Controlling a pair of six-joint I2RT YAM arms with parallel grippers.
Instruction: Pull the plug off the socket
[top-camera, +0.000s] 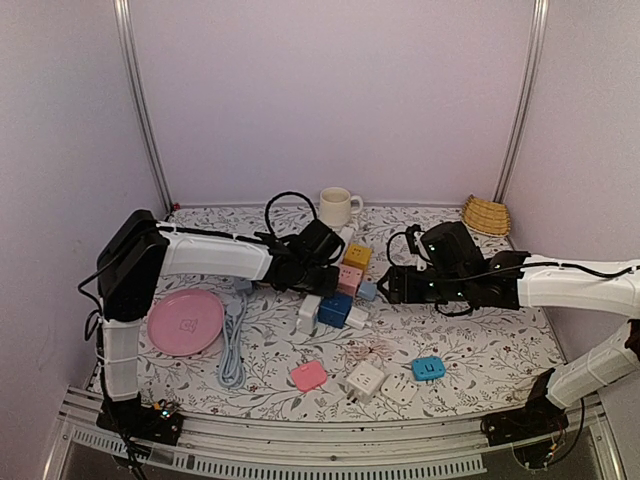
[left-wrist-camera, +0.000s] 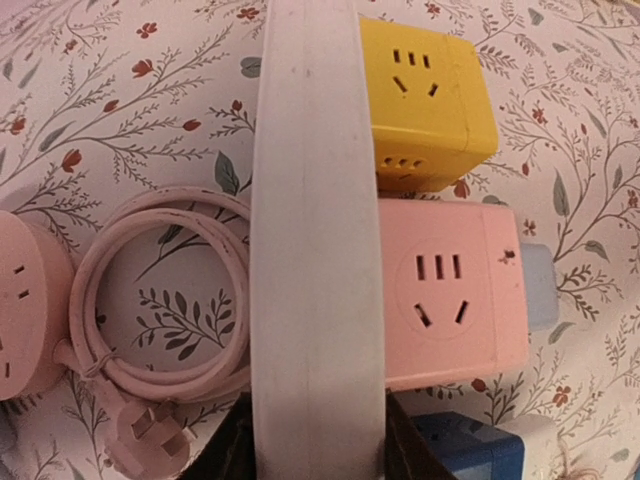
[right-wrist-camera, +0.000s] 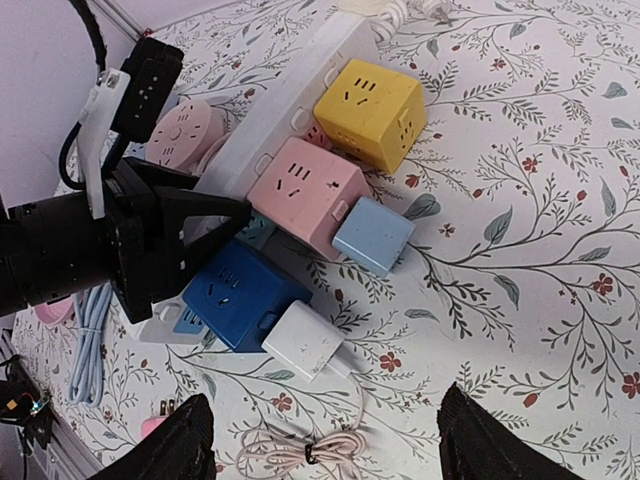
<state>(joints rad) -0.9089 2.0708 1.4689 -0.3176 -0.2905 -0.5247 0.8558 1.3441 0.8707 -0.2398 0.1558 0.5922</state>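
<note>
The light blue plug (top-camera: 368, 291) (right-wrist-camera: 373, 235) needs to come off the pink cube socket, so my right gripper will next grab opposite sides of the plug's exposed body.
A long white power strip (top-camera: 312, 300) lies on the floral table and carries a yellow cube socket (top-camera: 357, 256), a pink cube socket (top-camera: 349, 279) and a blue cube socket (top-camera: 335, 310). A light blue plug (right-wrist-camera: 373, 235) sits in the pink cube's side. A white charger plug (right-wrist-camera: 303, 340) sits in the blue cube's side, its coiled cord (right-wrist-camera: 315, 455) on the table. My left gripper (top-camera: 318, 268) is shut on the white strip (left-wrist-camera: 318, 300), fingers either side. My right gripper (right-wrist-camera: 325, 445) is open and empty, just right of the plugs and above the cord.
A pink plate (top-camera: 185, 322) and a grey-blue cable (top-camera: 232, 340) lie at the left. A mug (top-camera: 337, 207) and a basket (top-camera: 486, 215) stand at the back. Loose pink (top-camera: 308, 376), white (top-camera: 365, 380) and blue (top-camera: 428, 368) adapters lie in front. A pink round socket's coiled cord (left-wrist-camera: 160, 300) lies beside the strip.
</note>
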